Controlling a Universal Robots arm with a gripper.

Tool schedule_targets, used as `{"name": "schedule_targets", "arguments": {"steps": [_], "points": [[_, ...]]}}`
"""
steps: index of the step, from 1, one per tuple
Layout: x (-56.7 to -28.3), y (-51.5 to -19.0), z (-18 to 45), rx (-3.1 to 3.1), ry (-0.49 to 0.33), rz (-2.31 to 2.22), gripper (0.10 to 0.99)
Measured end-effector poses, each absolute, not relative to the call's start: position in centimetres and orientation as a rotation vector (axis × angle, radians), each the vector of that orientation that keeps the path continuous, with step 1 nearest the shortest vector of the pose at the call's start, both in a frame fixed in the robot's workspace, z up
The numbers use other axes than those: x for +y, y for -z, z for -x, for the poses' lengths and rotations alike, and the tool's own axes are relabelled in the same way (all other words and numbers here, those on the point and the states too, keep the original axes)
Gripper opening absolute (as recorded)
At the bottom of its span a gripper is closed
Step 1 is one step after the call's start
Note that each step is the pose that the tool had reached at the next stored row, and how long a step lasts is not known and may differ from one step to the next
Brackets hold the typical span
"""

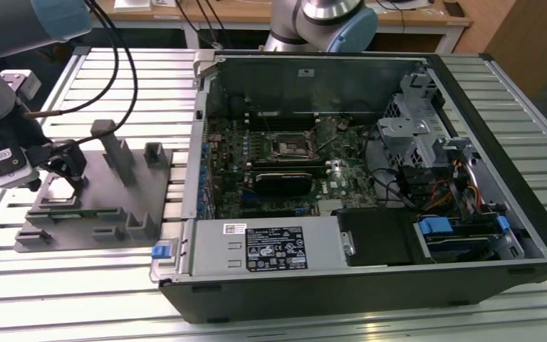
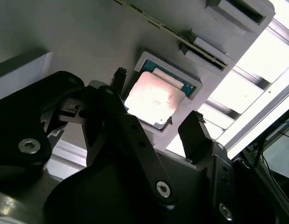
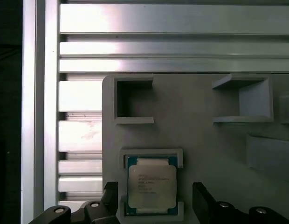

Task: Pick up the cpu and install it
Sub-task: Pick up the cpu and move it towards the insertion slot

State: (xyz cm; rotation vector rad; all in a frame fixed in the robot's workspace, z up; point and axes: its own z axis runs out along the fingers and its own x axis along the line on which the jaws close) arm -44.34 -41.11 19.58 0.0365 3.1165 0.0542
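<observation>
The CPU has my open fingers still a little above its side edges at the block's framed hollow (image 3: 152,153), so my gripper should lower a bit more before it closes on the CPU.
The cpu (image 3: 151,186), a flat square chip with a pale silvery top, lies in a shallow framed recess of the grey fixture block (image 3: 196,135). In the second wrist view the cpu (image 2: 151,100) shows between my two black fingers. My gripper (image 3: 154,192) hangs open just above it, one finger on each side, with gaps to the chip's edges. In the exterior view the gripper (image 1: 66,169) is at the left, over the fixture block (image 1: 97,206), and the cpu (image 1: 53,189) is a pale patch beneath it. The black socket (image 1: 288,147) sits on the motherboard inside the open computer case (image 1: 369,285).
Upright posts (image 1: 117,146) and pockets (image 3: 133,100) rise from the fixture block near the gripper. The slatted aluminium table (image 1: 112,92) carries the block and the case. Cables (image 1: 112,50) hang from my arm. A second arm's base (image 1: 321,21) stands behind the case.
</observation>
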Motion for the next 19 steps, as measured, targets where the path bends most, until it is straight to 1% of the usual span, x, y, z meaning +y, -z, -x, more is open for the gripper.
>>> {"name": "schedule_targets", "arguments": {"steps": [7,9,10,17,19], "points": [[-40.86,-18.82,44.33,3.125,-0.053,-0.036,0.733],[-40.86,-18.71,44.34,3.125,-0.053,-0.037,0.718],[-40.86,-18.68,44.34,3.125,-0.053,-0.037,0.651],[-40.84,-18.60,44.34,3.125,-0.053,-0.037,0.651],[-40.84,-18.59,44.34,3.125,-0.053,-0.037,0.635]]}}
